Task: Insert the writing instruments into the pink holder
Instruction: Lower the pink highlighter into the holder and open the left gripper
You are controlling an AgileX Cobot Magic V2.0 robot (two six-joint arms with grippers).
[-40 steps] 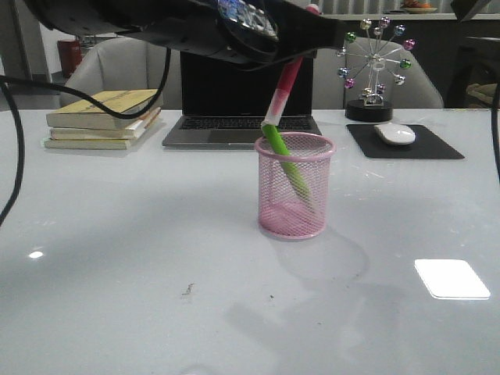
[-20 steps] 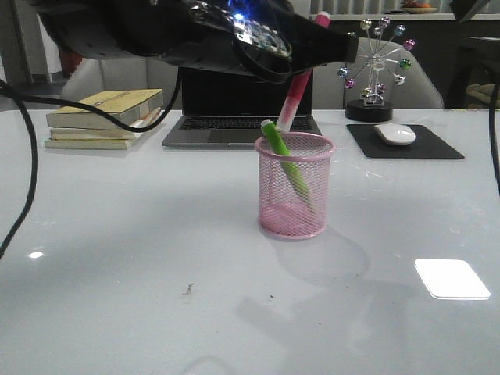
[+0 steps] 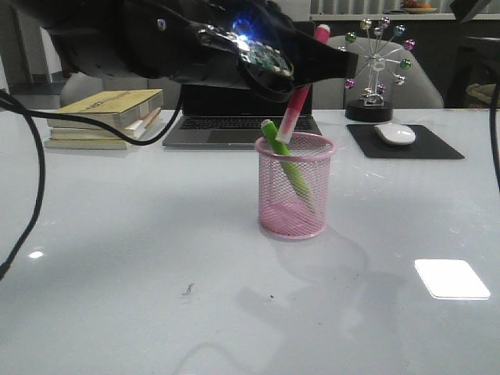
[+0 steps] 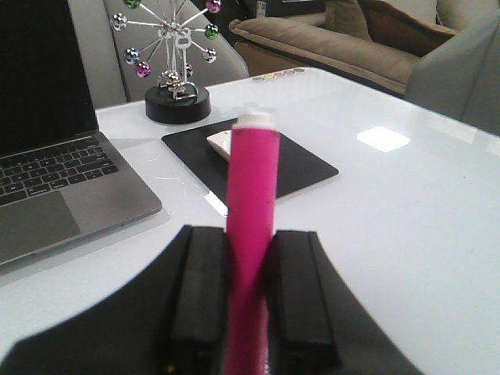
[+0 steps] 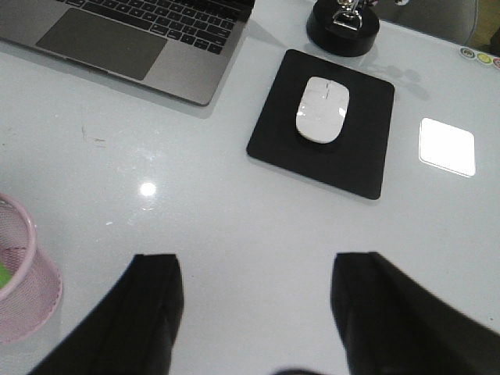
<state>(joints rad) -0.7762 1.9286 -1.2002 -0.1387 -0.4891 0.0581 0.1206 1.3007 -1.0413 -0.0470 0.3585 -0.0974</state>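
Observation:
The pink marker's pale lower end (image 3: 285, 135) is down inside the pink holder's rim (image 3: 316, 141), so the marker would rest in the holder. The robot's left gripper needs to open.
The pink holder (image 3: 295, 187) stands mid-table with the green marker (image 3: 285, 160) leaning inside it, top end poking over the left rim. My left gripper (image 3: 312, 66) hangs just above the cup, shut on the pink marker (image 3: 299, 95), which slants down so its pale lower end reaches the cup's back rim. In the left wrist view the pink marker (image 4: 251, 180) sticks out between both black pads (image 4: 201, 273). My right gripper (image 5: 254, 273) is open over bare table, with the holder (image 5: 19, 281) beside its left finger.
A laptop (image 3: 242, 117) sits behind the cup, with stacked books (image 3: 105, 117) at back left. At back right lie a white mouse (image 3: 394, 133) on a black pad (image 3: 437, 144) and a ferris-wheel ornament (image 3: 375, 70). A black cable (image 3: 31, 180) hangs at left.
My left arm has come down and slightly right with the pink marker. The marker's lower end has dropped from above the green marker's top to the cup's rim.

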